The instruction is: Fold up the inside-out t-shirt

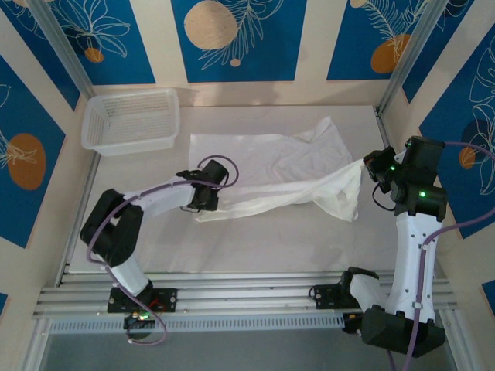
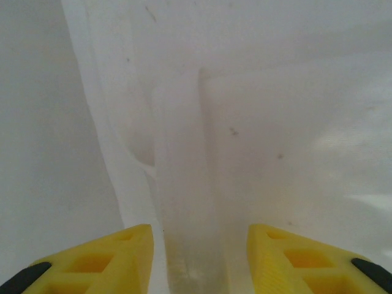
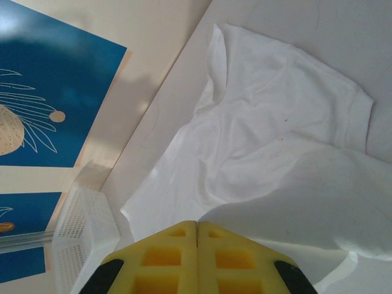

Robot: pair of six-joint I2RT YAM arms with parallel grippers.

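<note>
I will next grip the t-shirt's near-edge fold [image 1: 206,212] [image 2: 196,264] with my left gripper, at the end of the fold opposite my right gripper's hold. Then I can stretch the t-shirt and lay it flat for folding.
The white inside-out t-shirt [image 1: 271,166] lies rumpled across the middle of the table, its near part bunched into a long fold. My left gripper [image 1: 213,197] sits low at the shirt's near left edge. In the left wrist view its yellow fingers [image 2: 131,251] stand apart around an upright ridge of the cloth [image 2: 184,184], so the left gripper [image 2: 199,236] is open. My right gripper [image 1: 370,165] holds the shirt's right edge lifted off the table. The right gripper [image 3: 196,223] shows its fingers pressed together, with the shirt [image 3: 269,141] stretching away from the tips.
A white mesh basket [image 1: 131,120] stands at the back left, also seen as the basket [image 3: 82,239] in the right wrist view. Walls with blue panels close in three sides. Bare table [image 1: 255,247] lies in front of the shirt, with metal rails [image 1: 247,290] at the near edge.
</note>
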